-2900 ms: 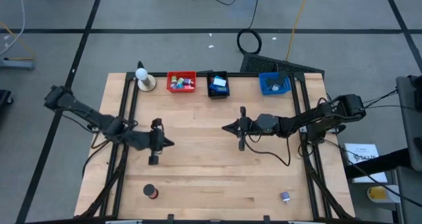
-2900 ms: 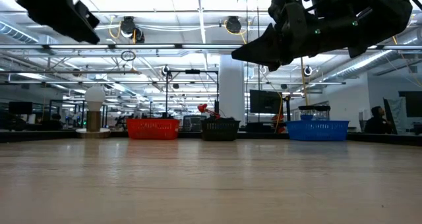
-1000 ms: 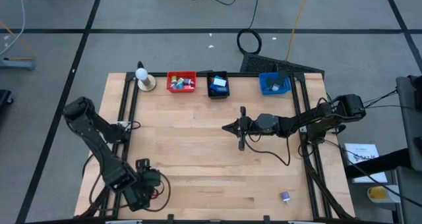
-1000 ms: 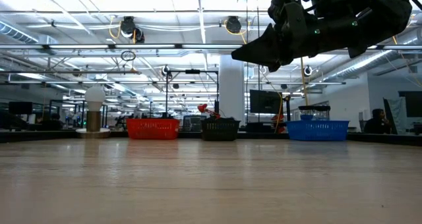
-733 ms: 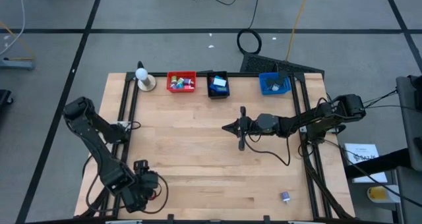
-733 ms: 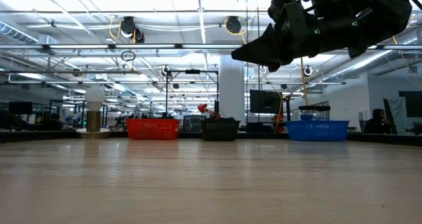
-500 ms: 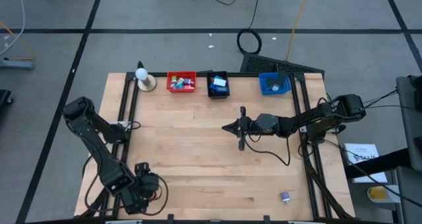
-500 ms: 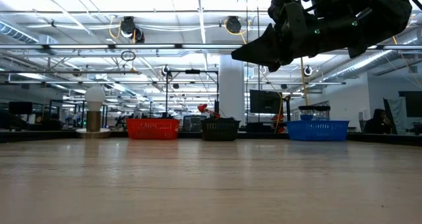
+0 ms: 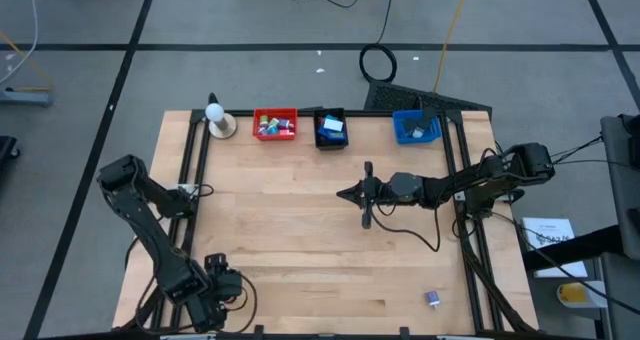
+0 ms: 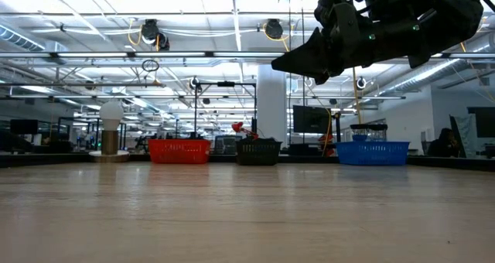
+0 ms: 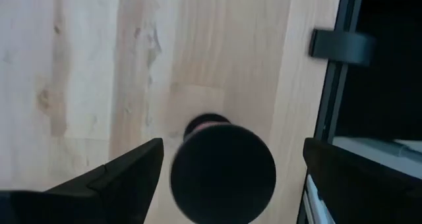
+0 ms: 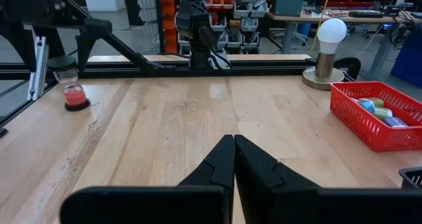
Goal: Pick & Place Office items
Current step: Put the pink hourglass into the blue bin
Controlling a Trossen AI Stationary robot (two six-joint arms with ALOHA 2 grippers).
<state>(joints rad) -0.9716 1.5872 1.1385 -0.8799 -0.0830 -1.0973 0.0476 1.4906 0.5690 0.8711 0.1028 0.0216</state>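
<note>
The red body (image 11: 206,126) of the hourglass is next to its round cap (image 11: 223,174). My left gripper needs to grab the hourglass there to pick and place it.
A small hourglass with black caps and pink sand in it (image 12: 74,96) stands on the table near its near left corner. My left gripper (image 11: 232,146) hangs over it, open, with one finger on each side of the hourglass and a gap to both. In the high view the gripper (image 9: 220,285) hides the hourglass. My right gripper (image 9: 352,193) hovers shut above the middle of the table, pointing toward the table's left edge, its fingers (image 12: 233,155) closed on nothing. A small purple piece (image 9: 432,298) lies near the near right corner.
Along the far edge stand a white ball on a tan base (image 9: 218,120), a red bin (image 9: 275,123) with several coloured pieces, a black bin (image 9: 330,128) and a blue bin (image 9: 416,127). Black frame rails (image 11: 333,85) run along the table's sides.
My left gripper has shifted a little toward the table's near edge, over the spot where the hourglass stands. My right arm has kept still.
</note>
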